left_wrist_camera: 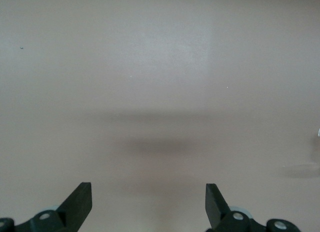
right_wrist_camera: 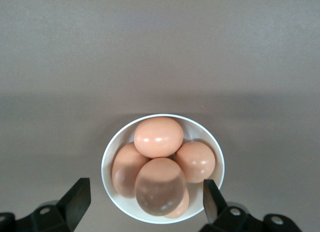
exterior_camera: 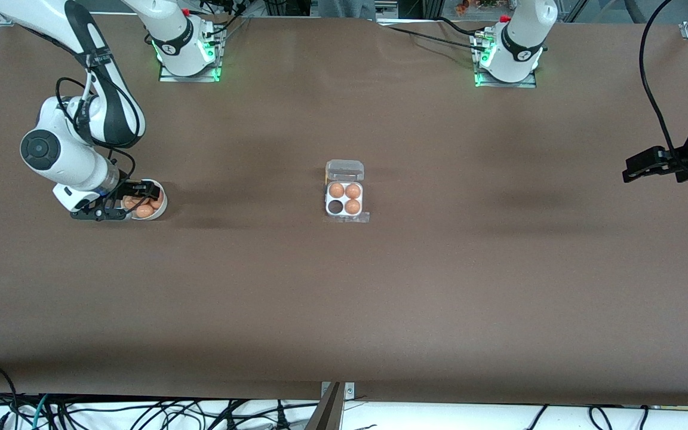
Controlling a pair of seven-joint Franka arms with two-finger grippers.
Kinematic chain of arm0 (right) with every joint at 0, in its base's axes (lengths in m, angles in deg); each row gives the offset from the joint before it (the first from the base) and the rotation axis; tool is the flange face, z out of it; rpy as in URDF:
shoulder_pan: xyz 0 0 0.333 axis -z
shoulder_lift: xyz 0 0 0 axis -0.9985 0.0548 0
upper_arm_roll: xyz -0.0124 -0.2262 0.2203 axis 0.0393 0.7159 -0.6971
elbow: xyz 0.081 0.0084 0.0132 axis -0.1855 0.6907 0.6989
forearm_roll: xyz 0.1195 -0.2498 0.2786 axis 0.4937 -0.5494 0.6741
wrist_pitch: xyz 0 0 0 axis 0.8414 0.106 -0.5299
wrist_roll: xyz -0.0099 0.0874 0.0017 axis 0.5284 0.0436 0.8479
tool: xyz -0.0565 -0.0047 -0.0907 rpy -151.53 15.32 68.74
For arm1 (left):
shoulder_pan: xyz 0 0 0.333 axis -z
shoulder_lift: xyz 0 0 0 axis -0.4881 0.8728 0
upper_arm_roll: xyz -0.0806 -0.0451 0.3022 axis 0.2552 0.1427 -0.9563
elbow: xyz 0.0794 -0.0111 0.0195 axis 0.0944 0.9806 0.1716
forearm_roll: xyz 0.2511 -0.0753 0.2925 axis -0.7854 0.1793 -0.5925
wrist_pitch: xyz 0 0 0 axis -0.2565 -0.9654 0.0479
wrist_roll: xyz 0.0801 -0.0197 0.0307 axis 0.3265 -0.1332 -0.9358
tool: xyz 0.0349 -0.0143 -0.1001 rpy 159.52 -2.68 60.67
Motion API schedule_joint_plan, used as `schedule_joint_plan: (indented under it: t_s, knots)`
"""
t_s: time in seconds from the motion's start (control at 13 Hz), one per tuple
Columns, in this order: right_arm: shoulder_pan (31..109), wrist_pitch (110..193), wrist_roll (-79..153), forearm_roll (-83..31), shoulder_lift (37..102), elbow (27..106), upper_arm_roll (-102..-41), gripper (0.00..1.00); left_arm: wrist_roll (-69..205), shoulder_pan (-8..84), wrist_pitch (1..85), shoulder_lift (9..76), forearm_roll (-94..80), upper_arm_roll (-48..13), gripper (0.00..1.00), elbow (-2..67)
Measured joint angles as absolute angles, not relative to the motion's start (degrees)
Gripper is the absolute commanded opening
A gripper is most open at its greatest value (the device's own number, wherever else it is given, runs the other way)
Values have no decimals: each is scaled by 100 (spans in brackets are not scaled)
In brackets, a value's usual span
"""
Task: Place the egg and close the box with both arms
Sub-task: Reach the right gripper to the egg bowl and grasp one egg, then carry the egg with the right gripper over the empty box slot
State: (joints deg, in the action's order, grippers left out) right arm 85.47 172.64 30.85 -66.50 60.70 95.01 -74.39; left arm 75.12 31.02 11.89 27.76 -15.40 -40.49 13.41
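Note:
My right gripper closes on the nearest egg in the white bowl now, since its fingers stand beside that egg and closing now would catch it.
The box (exterior_camera: 344,199) lies mid-table with its clear lid (exterior_camera: 344,171) swung open toward the robots' bases. Three of its cells hold eggs, and the empty cell (exterior_camera: 335,207) is on the side nearer the front camera, toward the right arm's end. Several look-alike orange-brown eggs (right_wrist_camera: 159,184) are piled in a round white bowl (right_wrist_camera: 106,159). My right gripper (right_wrist_camera: 146,193) hangs open just above that bowl (exterior_camera: 163,206), its fingers astride the pile and touching nothing. My left gripper (left_wrist_camera: 149,194) waits open over bare table at the left arm's end (exterior_camera: 629,172).
Brown mat covers the table. A faint shadow of the left hand lies on the mat (left_wrist_camera: 157,144). Cables hang along the table edge nearest the front camera (exterior_camera: 141,412).

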Motion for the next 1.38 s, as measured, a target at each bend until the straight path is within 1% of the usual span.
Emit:
schedule_joint_plan:
  t_s: [0.31,0.38,0.92,1.15,1.38]
  knots:
    - [8546,17362,3086,-6659,6200,9501,-7439,60,7512,3102,1188,2776,-1540,-4047,100,1341]
    - [8546,17368,3086,-6661,6206,9501,-7439,56,7512,3102,1188,2776,-1540,-4047,100,1341]
    - [8545,17388,3097,-6678,6203,9488,-7437,36,7512,3101,1188,2776,-1540,-4049,100,1341]
    - [8544,17372,3138,-6708,6202,9426,-7437,32,7512,3099,1188,2776,-1540,-4053,100,1341]
    - [8537,17189,3173,-6717,6203,9271,-7443,30,7512,3099,1188,2776,-1540,-4053,100,1341]
